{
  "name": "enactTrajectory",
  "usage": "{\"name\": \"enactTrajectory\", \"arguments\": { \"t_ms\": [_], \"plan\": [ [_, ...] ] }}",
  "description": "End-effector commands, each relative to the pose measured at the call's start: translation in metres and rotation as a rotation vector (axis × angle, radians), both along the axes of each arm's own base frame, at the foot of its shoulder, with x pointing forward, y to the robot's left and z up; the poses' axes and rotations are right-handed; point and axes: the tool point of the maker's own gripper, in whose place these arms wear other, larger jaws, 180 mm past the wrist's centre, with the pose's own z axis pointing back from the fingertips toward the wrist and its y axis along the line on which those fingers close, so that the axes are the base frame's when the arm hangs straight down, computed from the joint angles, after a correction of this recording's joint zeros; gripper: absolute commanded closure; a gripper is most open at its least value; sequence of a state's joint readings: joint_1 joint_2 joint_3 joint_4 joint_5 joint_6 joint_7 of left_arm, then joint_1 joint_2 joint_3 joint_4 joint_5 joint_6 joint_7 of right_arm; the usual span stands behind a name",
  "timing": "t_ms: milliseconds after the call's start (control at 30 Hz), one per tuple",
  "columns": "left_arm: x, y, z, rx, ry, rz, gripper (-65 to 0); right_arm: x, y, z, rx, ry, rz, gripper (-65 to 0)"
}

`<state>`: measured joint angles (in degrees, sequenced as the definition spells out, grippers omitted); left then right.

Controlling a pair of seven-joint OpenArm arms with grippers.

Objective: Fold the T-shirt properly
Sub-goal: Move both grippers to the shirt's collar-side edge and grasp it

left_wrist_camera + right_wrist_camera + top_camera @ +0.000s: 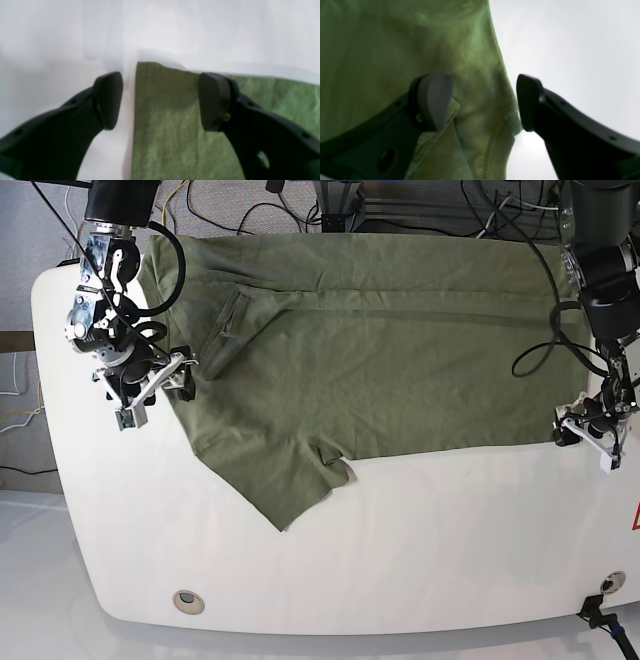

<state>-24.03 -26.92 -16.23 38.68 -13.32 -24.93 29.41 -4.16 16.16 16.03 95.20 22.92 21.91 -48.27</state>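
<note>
My left gripper should close: its two fingers reach the table on either side of the T-shirt's corner.
The olive-green T-shirt lies spread on the white table, with one sleeve folded in at the upper left and a flap pointing toward the front. My left gripper is open and straddles a corner of the shirt's edge, one finger over bare table and one over cloth. In the base view it is at the shirt's right end. My right gripper is open over the shirt's hemmed edge, one finger above cloth and one over table. In the base view it is at the left edge.
Cables run along the back of the table. A round hole sits in the table near the front left. The table's curved front edge is near the bottom. A black connector is at the front right.
</note>
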Motion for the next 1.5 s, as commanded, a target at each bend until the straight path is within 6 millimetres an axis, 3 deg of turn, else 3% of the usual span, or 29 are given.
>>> {"name": "enactTrajectory", "arguments": {
  "t_ms": [0,167,233,267,333,500,633,700,967,1133,1267,1300,1367,1467],
  "plan": [
    [0.004,0.008,0.01,0.013,-0.009,0.004,-41.5,0.022,-0.004,0.026,-0.004,-0.084,0.0,-42.0],
    [-0.01,0.008,-0.003,0.013,0.025,0.003,-10.9,0.062,-0.007,0.033,0.039,-0.098,-0.029,-42.0],
    [-0.011,0.009,-0.003,0.015,0.027,0.004,-1.6,0.087,-0.012,0.035,0.075,-0.098,-0.054,-42.0],
    [-0.013,0.01,-0.004,0.016,0.03,0.005,0.0,0.1,-0.006,0.035,0.096,-0.09,-0.05,-42.0],
    [-0.02,0.009,-0.009,0.017,0.041,0.004,0.0,0.129,0.004,0.037,0.128,-0.09,-0.036,-42.0],
    [-0.02,0.006,0.001,0.061,0.009,-0.034,0.0,0.18,0.016,0.034,0.096,-0.094,-0.02,-42.1],
    [-0.02,0.006,0.002,0.064,0.005,-0.036,0.0,0.2,0.028,0.022,0.11,-0.084,-0.028,-42.2],
    [-0.02,0.006,0.002,0.064,0.005,-0.036,0.0,0.204,0.027,0.015,0.124,-0.081,-0.047,-42.2],
    [-0.024,0.006,-0.001,0.065,0.014,-0.038,0.0,0.189,0.074,-0.024,0.155,-0.027,-0.004,-42.2],
    [-0.025,0.006,-0.002,0.065,0.016,-0.038,0.0,0.188,0.109,-0.027,0.2,-0.02,0.031,-42.1],
    [-0.031,0.006,-0.007,0.065,0.029,-0.038,0.0,0.188,0.121,-0.026,0.215,-0.02,0.042,-41.6],
    [-0.031,0.006,-0.007,0.065,0.029,-0.038,0.0,0.188,0.121,-0.026,0.215,-0.02,0.042,-39.9],
    [-0.031,0.006,-0.007,0.065,0.029,-0.038,0.0,0.189,0.121,-0.025,0.215,-0.029,0.041,-29.0],
    [-0.031,0.006,-0.007,0.065,0.029,-0.038,0.0,0.192,0.118,-0.023,0.217,-0.051,0.03,-1.4]
  ]
}}
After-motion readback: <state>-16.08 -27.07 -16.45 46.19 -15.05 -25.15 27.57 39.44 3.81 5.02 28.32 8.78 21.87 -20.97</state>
